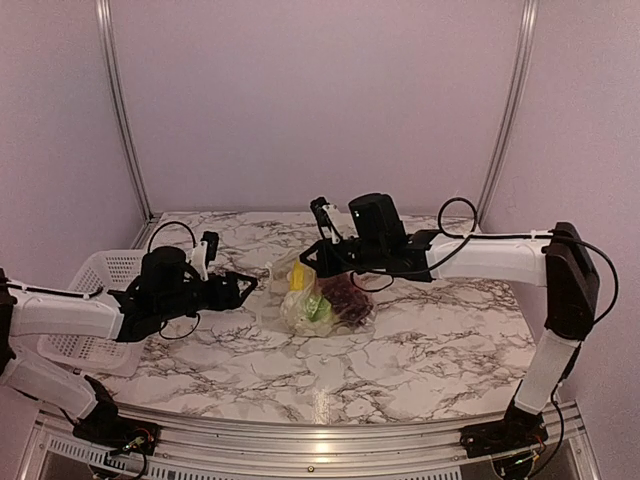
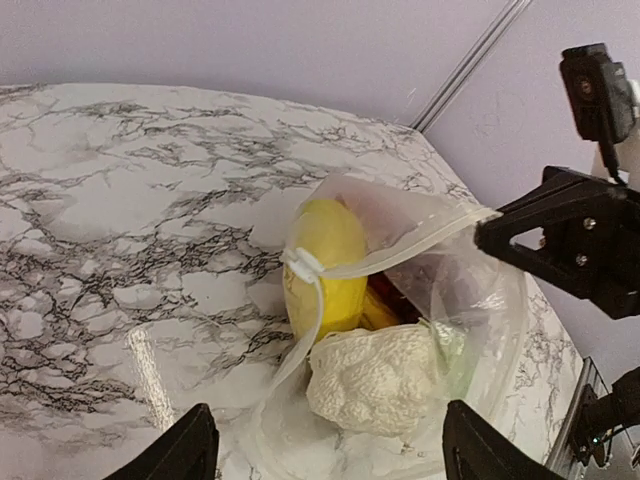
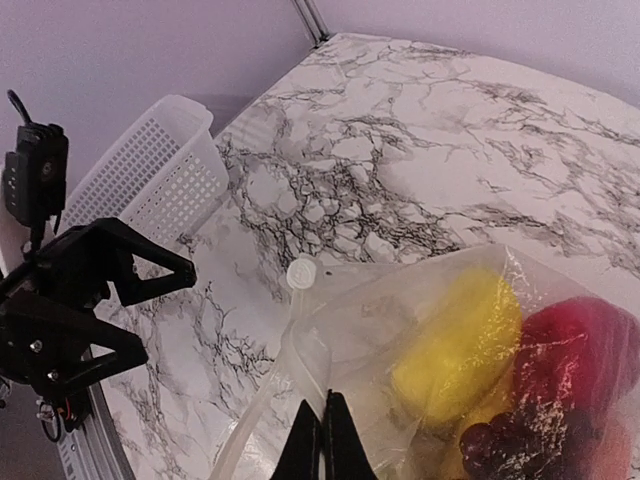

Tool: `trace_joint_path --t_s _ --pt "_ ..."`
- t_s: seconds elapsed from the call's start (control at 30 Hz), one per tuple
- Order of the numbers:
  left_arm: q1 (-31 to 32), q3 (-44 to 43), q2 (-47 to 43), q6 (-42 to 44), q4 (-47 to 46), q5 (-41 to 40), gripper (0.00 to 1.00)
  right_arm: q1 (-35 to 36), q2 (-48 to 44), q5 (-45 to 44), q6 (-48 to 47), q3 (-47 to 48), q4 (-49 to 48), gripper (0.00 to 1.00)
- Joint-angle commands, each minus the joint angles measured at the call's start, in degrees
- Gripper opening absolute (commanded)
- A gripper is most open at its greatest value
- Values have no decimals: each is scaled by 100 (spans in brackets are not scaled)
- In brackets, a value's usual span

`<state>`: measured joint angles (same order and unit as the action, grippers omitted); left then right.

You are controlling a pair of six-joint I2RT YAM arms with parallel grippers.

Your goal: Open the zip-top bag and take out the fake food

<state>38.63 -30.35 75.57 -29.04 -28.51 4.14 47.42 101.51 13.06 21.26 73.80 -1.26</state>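
The left gripper picks up the cream-white lump by its knobbly side facing the bag's opening next, to remove the lump from the bag.
The clear zip-top bag lies mid-table with its mouth open toward the left arm. Its white zip slider sits at the mouth's upper corner. Inside, the fake food shows: a yellow piece, a cream-white knobbly lump, a red round one and dark grapes. My right gripper is shut on the bag's top edge, holding it up. My left gripper stands open just before the mouth, with the cream lump ahead between its fingers and nothing held.
A white lattice basket stands at the table's left edge, behind the left arm. The marble tabletop stretches to the right and front of the bag. Pale walls and metal posts close in the back.
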Motion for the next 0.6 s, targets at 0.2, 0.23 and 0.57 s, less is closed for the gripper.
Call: trace_joint_path --t_s 0.2,0.23,0.57 --pt "-14 -10 -238 1988 -429 1421 83 78 92 346 -3 284 66 0" --pt "-14 -47 -143 2209 -435 1472 82 83 32 345 -19 287 95 0" --pt "146 -113 734 4344 -1001 1951 72 76 -359 535 -135 -54 550 0"
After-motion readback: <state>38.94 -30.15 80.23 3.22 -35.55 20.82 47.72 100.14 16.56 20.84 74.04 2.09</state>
